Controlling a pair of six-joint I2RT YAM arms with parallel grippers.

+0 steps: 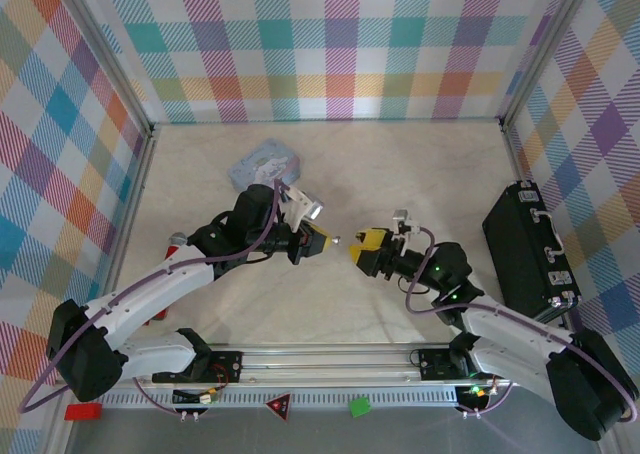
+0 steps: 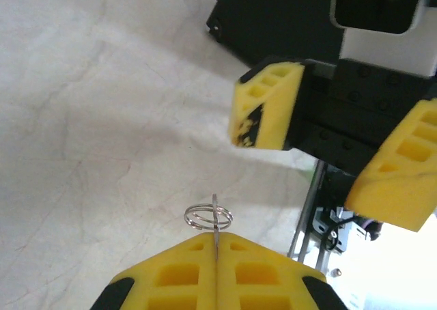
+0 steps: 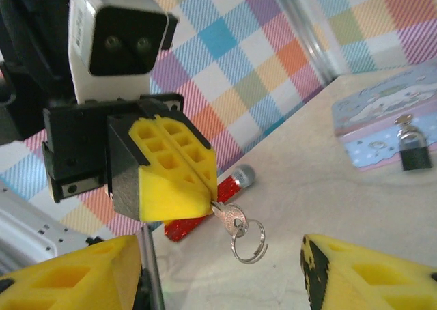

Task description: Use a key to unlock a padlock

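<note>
The right gripper grabs the key [image 3: 232,218] by its silvery head at the ring side next, leaving the key's blade free to unlock the padlock.
My left gripper [image 1: 318,240] is shut on the key [image 3: 232,218], held in the air above the table's middle. The key's silvery head and its split ring [image 3: 249,240] stick out past the yellow fingertips [image 3: 179,187]. In the left wrist view the key [image 2: 215,221] shows edge-on between the closed pads, at my left gripper [image 2: 216,245]. My right gripper [image 1: 365,252] faces it from the right, open, a short gap away, with nothing between its fingers [image 2: 268,108]. The padlock [image 3: 414,154], black with a silvery shackle, hangs from the clasp on the pale blue tin's front [image 3: 375,119].
The pale blue tin [image 1: 265,164] sits at the back of the table behind the left arm. A black case [image 1: 530,249] stands along the right wall. A red stick with a silver cap [image 3: 229,184] lies on the table at the left.
</note>
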